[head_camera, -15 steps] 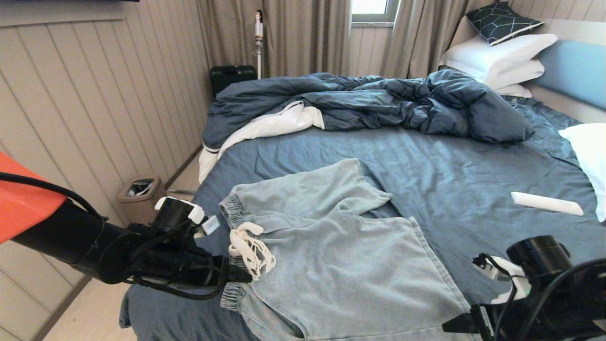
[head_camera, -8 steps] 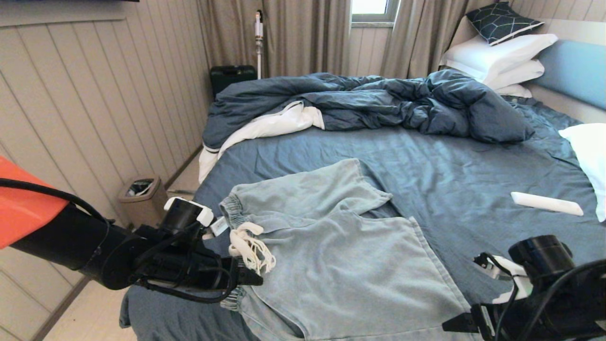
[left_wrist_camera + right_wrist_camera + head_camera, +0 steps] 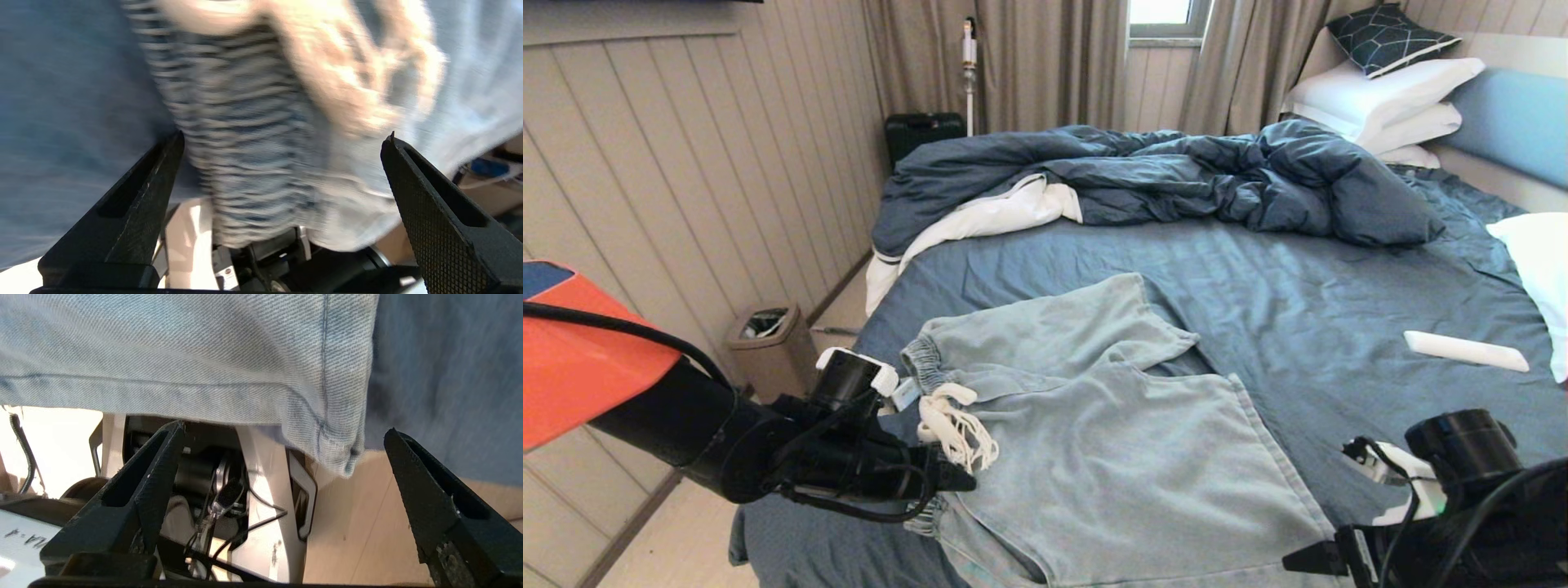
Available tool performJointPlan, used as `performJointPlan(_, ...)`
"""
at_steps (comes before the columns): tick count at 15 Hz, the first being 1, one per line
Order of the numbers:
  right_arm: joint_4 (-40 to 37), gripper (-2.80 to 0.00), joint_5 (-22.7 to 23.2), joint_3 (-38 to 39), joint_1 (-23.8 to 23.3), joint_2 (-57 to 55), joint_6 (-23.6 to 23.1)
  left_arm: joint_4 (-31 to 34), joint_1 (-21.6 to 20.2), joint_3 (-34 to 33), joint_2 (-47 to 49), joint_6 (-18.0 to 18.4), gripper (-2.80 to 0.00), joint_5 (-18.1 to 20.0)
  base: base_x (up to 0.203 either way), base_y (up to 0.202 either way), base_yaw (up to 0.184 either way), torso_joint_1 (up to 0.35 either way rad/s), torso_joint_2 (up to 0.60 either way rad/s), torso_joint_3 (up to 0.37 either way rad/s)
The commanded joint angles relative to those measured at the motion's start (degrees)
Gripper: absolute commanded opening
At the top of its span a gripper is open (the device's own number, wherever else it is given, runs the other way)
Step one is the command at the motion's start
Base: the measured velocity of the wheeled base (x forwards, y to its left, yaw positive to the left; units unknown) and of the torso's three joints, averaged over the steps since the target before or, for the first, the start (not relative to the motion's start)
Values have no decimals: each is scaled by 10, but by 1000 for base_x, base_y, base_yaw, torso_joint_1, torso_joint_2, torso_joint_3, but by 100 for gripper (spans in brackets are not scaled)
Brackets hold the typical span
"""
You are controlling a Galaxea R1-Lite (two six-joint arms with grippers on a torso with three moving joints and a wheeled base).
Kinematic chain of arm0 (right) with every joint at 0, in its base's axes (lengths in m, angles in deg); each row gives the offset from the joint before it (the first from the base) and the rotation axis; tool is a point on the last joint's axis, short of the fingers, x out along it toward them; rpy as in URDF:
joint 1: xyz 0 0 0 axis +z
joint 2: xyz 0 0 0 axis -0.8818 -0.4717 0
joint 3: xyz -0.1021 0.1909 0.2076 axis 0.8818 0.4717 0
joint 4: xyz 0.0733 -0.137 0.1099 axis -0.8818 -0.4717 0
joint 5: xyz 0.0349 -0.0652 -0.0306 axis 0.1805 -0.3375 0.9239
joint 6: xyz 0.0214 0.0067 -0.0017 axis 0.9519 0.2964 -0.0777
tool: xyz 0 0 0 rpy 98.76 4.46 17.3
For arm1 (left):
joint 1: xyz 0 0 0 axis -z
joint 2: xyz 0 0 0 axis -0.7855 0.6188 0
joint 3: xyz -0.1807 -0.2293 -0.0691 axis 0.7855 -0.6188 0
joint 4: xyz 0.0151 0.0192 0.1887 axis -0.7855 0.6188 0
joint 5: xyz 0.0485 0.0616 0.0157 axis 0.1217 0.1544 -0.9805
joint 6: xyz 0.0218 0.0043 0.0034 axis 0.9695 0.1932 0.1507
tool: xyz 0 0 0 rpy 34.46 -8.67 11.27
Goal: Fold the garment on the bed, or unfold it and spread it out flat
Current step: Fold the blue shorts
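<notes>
My left gripper is to take hold of the shorts next by their ribbed waistband [image 3: 250,142], beside the drawstring, so that the shorts can be folded on the bed.
The garment [image 3: 1111,457], pale blue denim shorts, lies spread on the bed [image 3: 1298,302] near its front edge, one leg overlapping the other. Its gathered waistband [image 3: 923,359] and white drawstring [image 3: 952,420] face left. My left gripper [image 3: 960,482] is at the waistband just below the drawstring; in the left wrist view the left gripper [image 3: 284,139] is open, with the ribbed waistband [image 3: 245,163] between its fingers [image 3: 139,196]. My right gripper [image 3: 1303,562] is at the leg hem corner; in the right wrist view the right gripper [image 3: 284,430] is open around the hem corner [image 3: 331,437].
A rumpled dark blue duvet [image 3: 1176,175] with white lining lies across the far half of the bed. White pillows [image 3: 1388,98] and a dark cushion [image 3: 1388,37] lean on the headboard [image 3: 1515,122]. A white bar-shaped object [image 3: 1466,351] lies at right. A bin [image 3: 764,331] stands by the wall.
My left arm has moved a little to the right, its open fingers now further over the waistband under the drawstring. The right arm and the shorts have hardly shifted.
</notes>
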Motion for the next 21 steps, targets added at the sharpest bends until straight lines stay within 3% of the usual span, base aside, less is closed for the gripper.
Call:
performJointPlan(1, 20, 0, 1, 11, 1, -7, 0, -1, -7, -6, 6, 0, 0, 1, 0, 0, 0, 0, 0, 0)
performJointPlan(10, 26, 0, 1, 10, 0, -22, 1, -8, 13, 5, 17, 2, 0, 2, 0, 0, 0, 0, 0, 0)
performJointPlan(11, 26, 0, 1, 10, 0, -22, 1, -8, 14, 5, 21, 2, -120, 1, 0, 0, 0, 0, 0, 0)
performJointPlan(12, 26, 0, 1, 10, 0, -22, 0, -7, 17, 5, 19, 2, -280, 1, 0, 0, 0, 0, 0, 0)
performJointPlan(13, 26, 0, 1, 10, 0, -24, 0, -7, 22, 4, 17, 2, -280, 1, 0, 0, 0, 0, 0, 0)
performJointPlan(14, 26, -280, 0, 11, 1, -27, -5, -7, 25, 4, 17, 2, -280, 0, 0, 0, 0, 0, 0, 0)
performJointPlan(21, 26, -280, 0, 17, 7, -18, -5, -7, 25, 2, 12, 0, -280, 0, 0, 0, 0, 0, 0, 0)
